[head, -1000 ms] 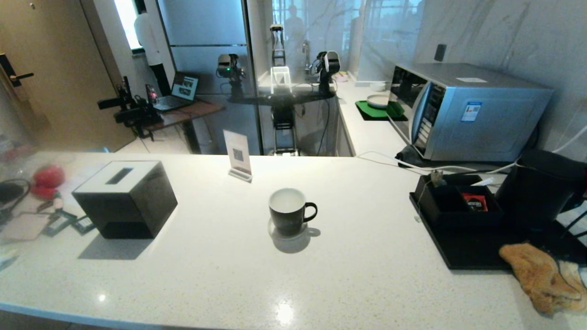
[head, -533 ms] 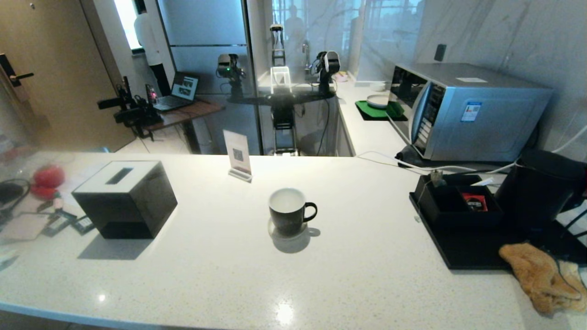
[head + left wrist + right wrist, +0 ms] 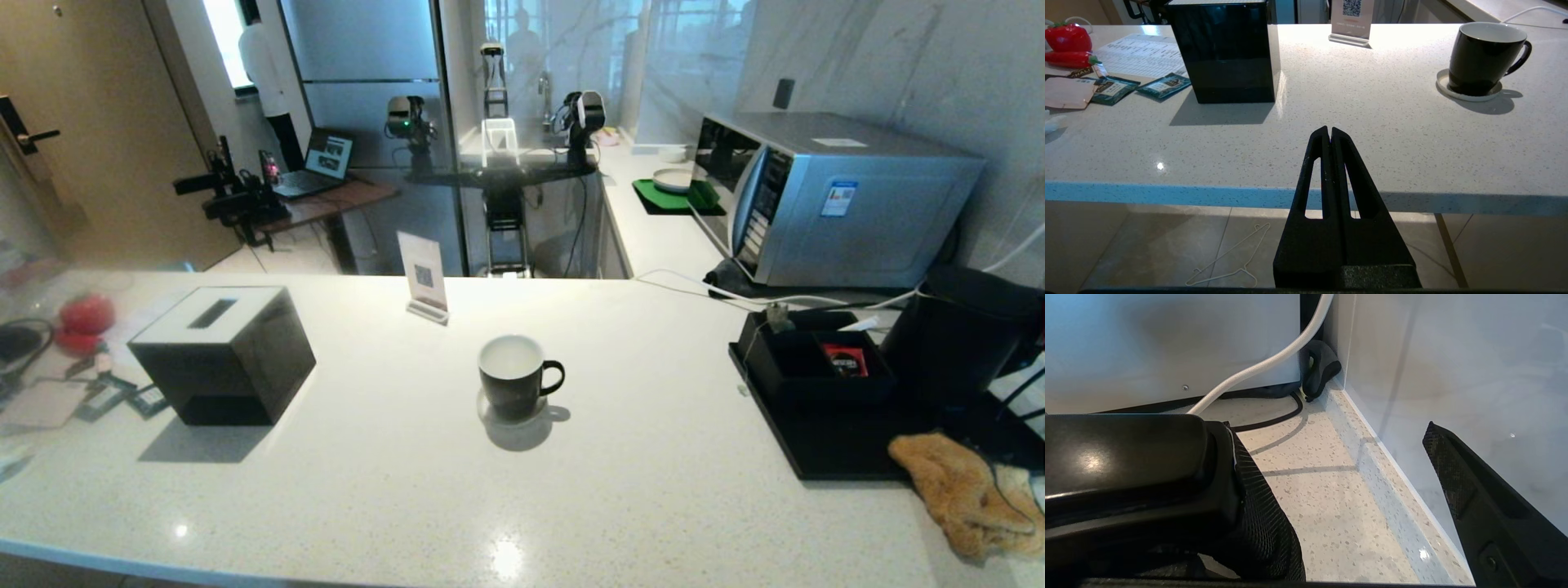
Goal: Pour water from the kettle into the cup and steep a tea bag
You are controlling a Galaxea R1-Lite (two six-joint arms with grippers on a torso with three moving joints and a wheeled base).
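The kettle is to pour water into the black cup, so my right gripper needs to grab it by its handle [image 3: 1138, 465] next.
The black cup [image 3: 513, 377] with its white inside stands on a small coaster mid-counter, handle to the right; it also shows in the left wrist view [image 3: 1482, 57]. The matte black kettle [image 3: 963, 335] stands at the far right on a black tray [image 3: 824, 453]. Its glossy black surface [image 3: 1122, 457] fills one side of the right wrist view. My right gripper [image 3: 1331, 449] is open next to the kettle, one finger [image 3: 1261, 522] against it, with counter and wall in view between the fingers. My left gripper [image 3: 1329, 130] is shut and empty, low before the counter's front edge.
A black open box [image 3: 816, 363] on the tray holds a red sachet [image 3: 845, 359]. An orange cloth [image 3: 963, 490] lies at the tray's corner. A microwave [image 3: 833, 196] stands behind, with cables [image 3: 1265, 363] beside it. A black tissue box [image 3: 224, 351], a sign [image 3: 424, 278] and sachets [image 3: 1163, 83] sit on the left.
The cup and kettle stand where they were. Dark parts at the head view's far right edge, beside the kettle, have shifted slightly.
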